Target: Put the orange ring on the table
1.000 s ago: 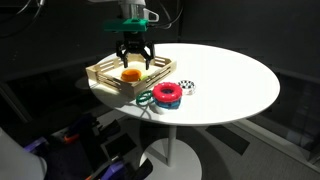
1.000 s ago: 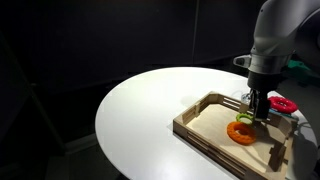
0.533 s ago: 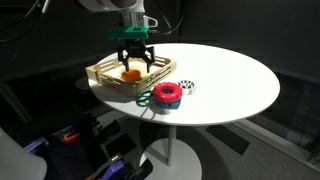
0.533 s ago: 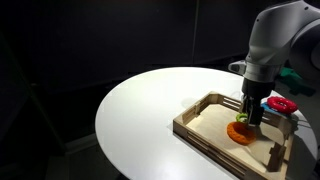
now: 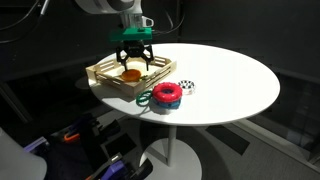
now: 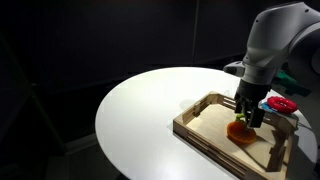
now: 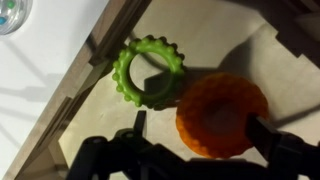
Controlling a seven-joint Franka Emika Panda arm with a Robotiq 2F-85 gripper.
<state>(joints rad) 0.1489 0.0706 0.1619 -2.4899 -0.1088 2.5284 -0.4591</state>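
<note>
The orange ring's rim (image 5: 133,73) (image 7: 189,113) is between my open fingers on the knobbly green ring's side, so my gripper should close. Closing now would hold it.
The orange ring (image 7: 222,115) lies flat inside the slatted wooden tray (image 5: 105,70) and shows in both exterior views (image 5: 131,73) (image 6: 238,132). My gripper (image 7: 203,135) is lowered into the tray, open, with one finger on each side of the orange ring; it also shows in both exterior views (image 5: 133,64) (image 6: 248,118). The right finger is at the ring's edge and the left finger stands apart from it. The tray sits on the round white table (image 5: 230,80), which also shows in an exterior view (image 6: 140,110).
A knobbly green ring (image 7: 150,70) lies in the tray just beside the orange ring. A red ring (image 5: 167,93) (image 6: 283,103) with a thin green ring (image 5: 146,98) next to it lies on the table beside the tray. A small white object (image 5: 187,86) sits nearby.
My gripper has come down into the tray until its open fingers straddle the orange ring. The ring has not moved.
</note>
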